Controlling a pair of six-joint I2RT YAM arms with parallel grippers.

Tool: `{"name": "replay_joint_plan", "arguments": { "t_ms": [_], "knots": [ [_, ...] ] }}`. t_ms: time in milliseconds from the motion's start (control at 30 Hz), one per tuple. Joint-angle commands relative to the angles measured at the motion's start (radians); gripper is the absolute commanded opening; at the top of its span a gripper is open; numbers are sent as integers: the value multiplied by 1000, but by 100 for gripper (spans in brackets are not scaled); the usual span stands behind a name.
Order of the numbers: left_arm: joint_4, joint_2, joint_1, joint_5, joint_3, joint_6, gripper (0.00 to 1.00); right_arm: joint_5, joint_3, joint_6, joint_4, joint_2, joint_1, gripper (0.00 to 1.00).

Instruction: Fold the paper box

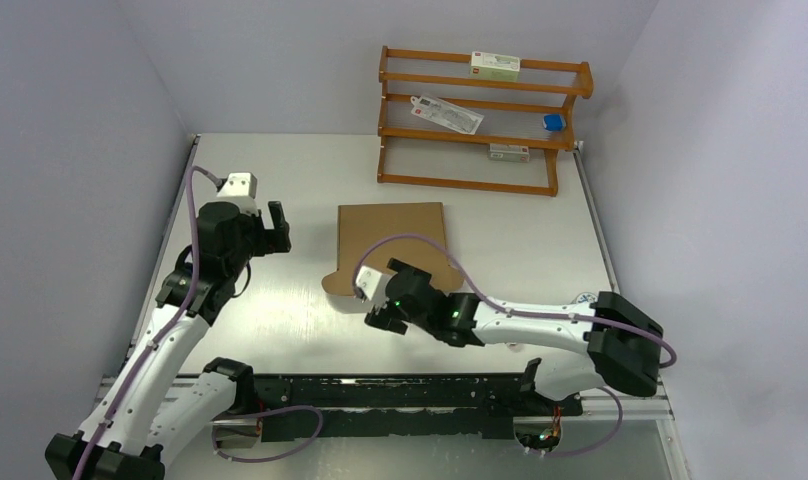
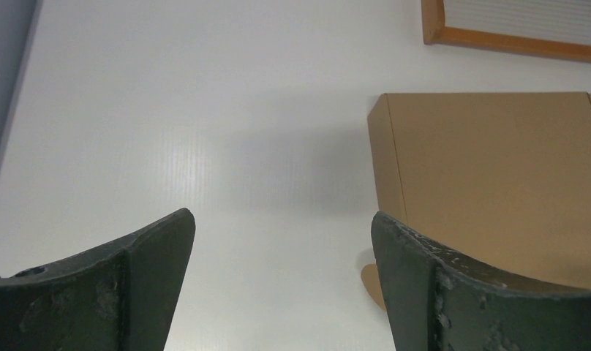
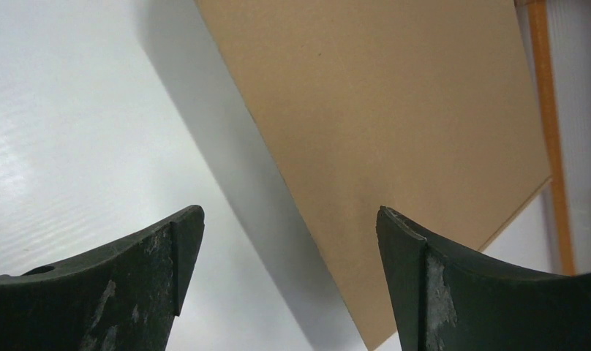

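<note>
My right gripper grabs the paper box (image 1: 392, 240) by its near edge between the tabs next. Then it lifts that edge and stands the box up with its opening on top.
The paper box (image 1: 392, 240) is brown cardboard, lying flat and shallow in the middle of the table, with a rounded tab (image 1: 335, 283) sticking out at its near left corner. My left gripper (image 1: 278, 228) is open and empty, to the left of the box and apart from it. In the left wrist view (image 2: 281, 219) the box (image 2: 497, 183) lies ahead on the right. My right gripper (image 1: 378, 316) is open and empty over the middle of the box's near edge. In the right wrist view (image 3: 289, 212) the box (image 3: 395, 110) lies ahead, its edge running between the fingers.
A wooden rack (image 1: 480, 120) stands at the back behind the box, holding small cartons, a flat packet and a blue item. It also shows in the left wrist view (image 2: 512, 40) and the right wrist view (image 3: 548, 146). Grey walls close the table's left and right sides.
</note>
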Motion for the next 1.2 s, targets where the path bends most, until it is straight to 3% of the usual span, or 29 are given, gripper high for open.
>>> {"name": "replay_joint_plan", "arguments": {
  "t_ms": [0,200,433,633,867,1033,1167],
  "knots": [
    [-6,-38,-10,-71,1,13,94,182,23,-132,84,73,43,92],
    [-3,-49,-31,-71,-6,17,94,329,-6,-247,242,173,54,91],
    [-1,-61,-41,-75,-9,23,93,393,-38,-324,395,262,55,83],
    [1,-63,-43,-69,-10,25,93,424,-40,-375,445,283,55,63],
    [5,-58,-44,-56,-11,27,93,405,11,-360,347,224,54,24],
    [14,-60,-44,-11,-8,37,93,360,90,-325,205,171,43,4],
    [5,-60,-44,29,19,42,92,286,197,-281,30,125,17,0]
  ]
}}
